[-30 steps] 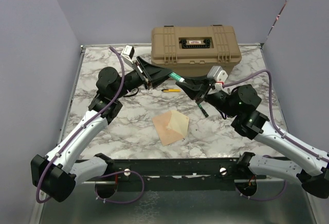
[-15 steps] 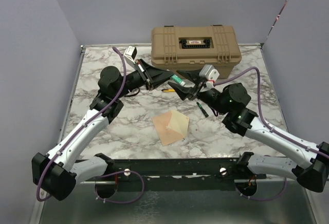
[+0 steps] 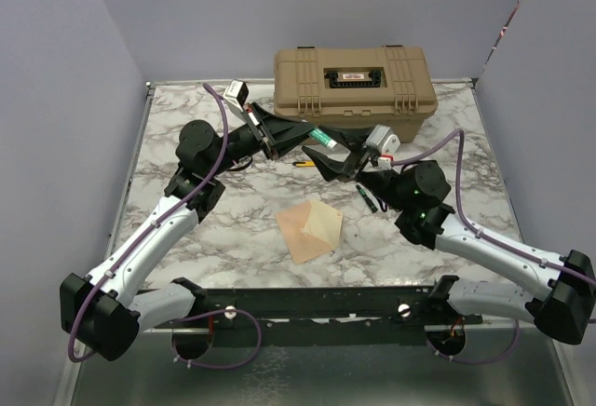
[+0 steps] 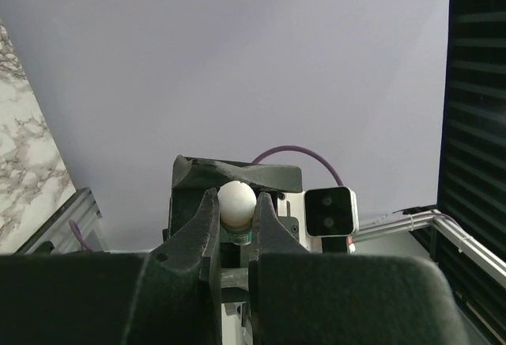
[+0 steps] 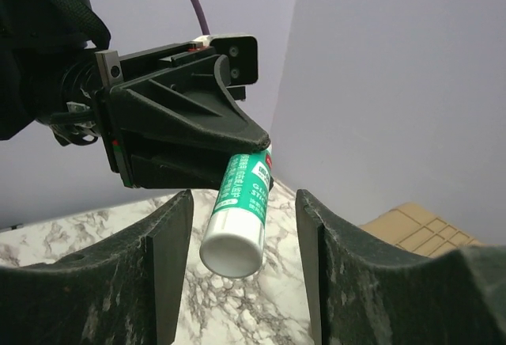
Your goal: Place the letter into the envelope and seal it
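Note:
I will grab the glue stick with my right gripper around its white end (image 3: 331,145), opposite my left gripper. The glue stick's other end then stays free to seal the envelope (image 3: 312,229).
The envelope (image 3: 312,229) lies flat on the marble table near the front, peach-tan with its pale yellow flap open. I cannot make out the letter apart from it. Above the table's middle, my left gripper (image 3: 310,133) (image 4: 236,199) is shut on a green and white glue stick (image 3: 321,136) (image 4: 236,202) (image 5: 241,206). My right gripper (image 3: 323,155) (image 5: 243,199) faces it and stands open. Its fingers (image 5: 170,250) flank the stick's white end without touching it.
A tan toolbox (image 3: 354,78) stands at the back of the table (image 3: 186,229). A small dark green stick (image 3: 365,198) lies right of centre, and a yellow and black pen (image 3: 307,162) lies under the grippers. Purple walls close in both sides.
My left gripper has shut on the glue stick and my right gripper has opened off it. The right arm has swung left, closer to the left gripper.

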